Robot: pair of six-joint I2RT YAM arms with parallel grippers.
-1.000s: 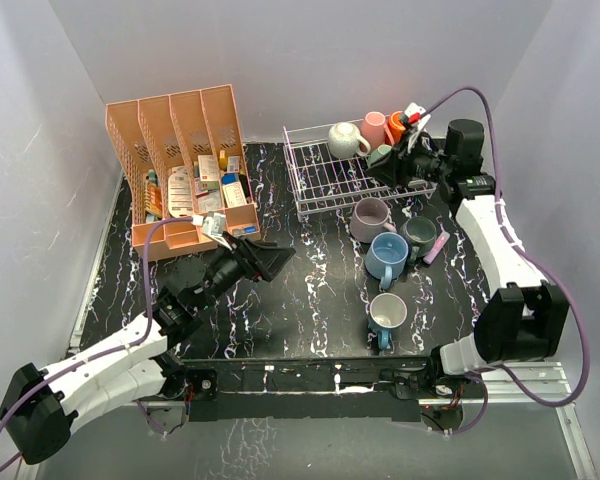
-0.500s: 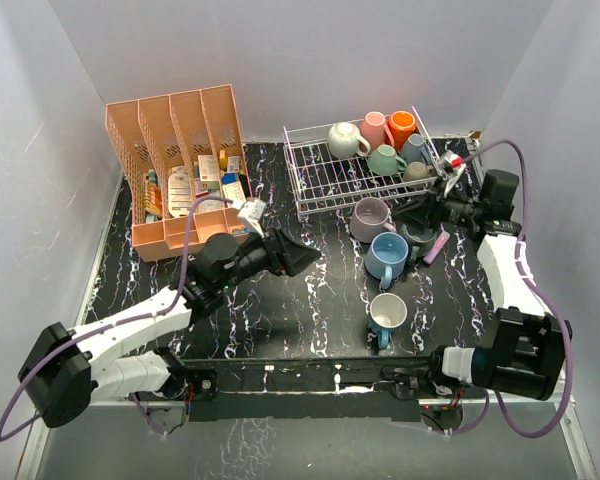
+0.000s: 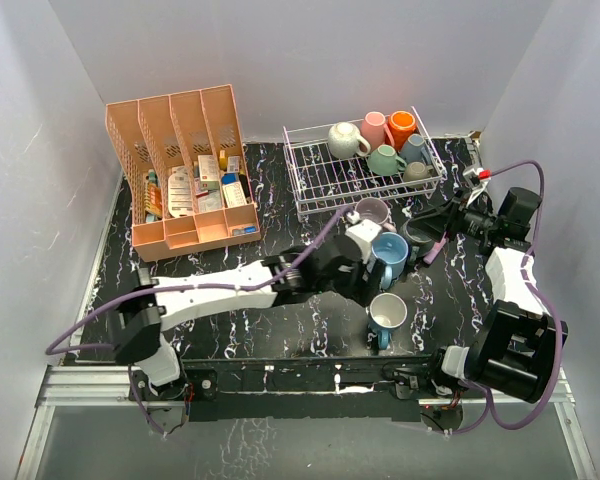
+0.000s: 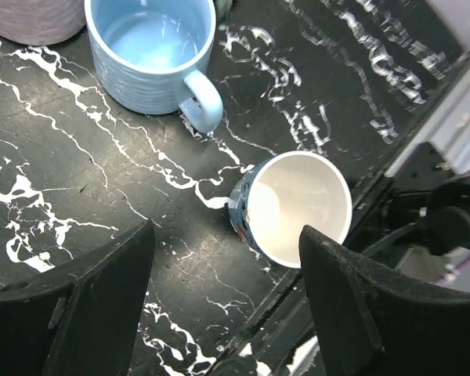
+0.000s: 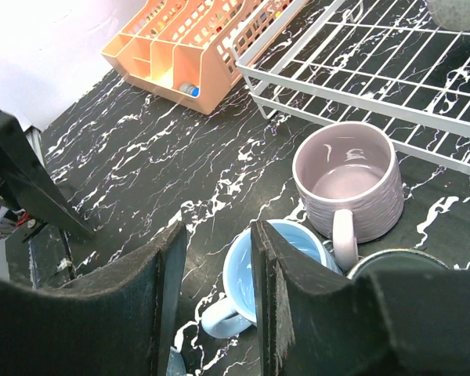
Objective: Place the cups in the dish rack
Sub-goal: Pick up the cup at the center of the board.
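Note:
My left gripper grabs the white-lined blue mug by its rim [image 3: 372, 303] [image 4: 252, 200] next. That leaves the mug's handle free for my right gripper to grab.
The white wire dish rack [image 3: 325, 185] holds several cups at its right end: cream [image 3: 345, 140], pink [image 3: 373, 128], orange [image 3: 401, 127], teal [image 3: 385, 160] and two greyish ones. On the table stand a lilac mug [image 3: 372, 213], a light blue mug [image 3: 390, 255], a dark grey mug [image 3: 418, 238] and a white-lined blue mug [image 3: 387, 314]. My left gripper [image 3: 370, 285] is open and empty, above the table between the light blue mug [image 4: 153, 47] and the white-lined mug [image 4: 294, 207]. My right gripper [image 3: 430, 228] is open and empty, over the dark grey mug [image 5: 407, 262], facing the lilac mug [image 5: 348, 180] and the light blue mug [image 5: 251, 290].
A salmon-pink slotted organizer [image 3: 180, 170] full of small boxes stands at the back left. A small pink stick [image 3: 438, 248] lies right of the dark grey mug. The left arm stretches across the table's middle. A metal rail [image 3: 310, 370] runs along the near edge.
The left arm has swung from the left side across to the mugs at centre right. The right gripper has left the rack and come down near the table mugs.

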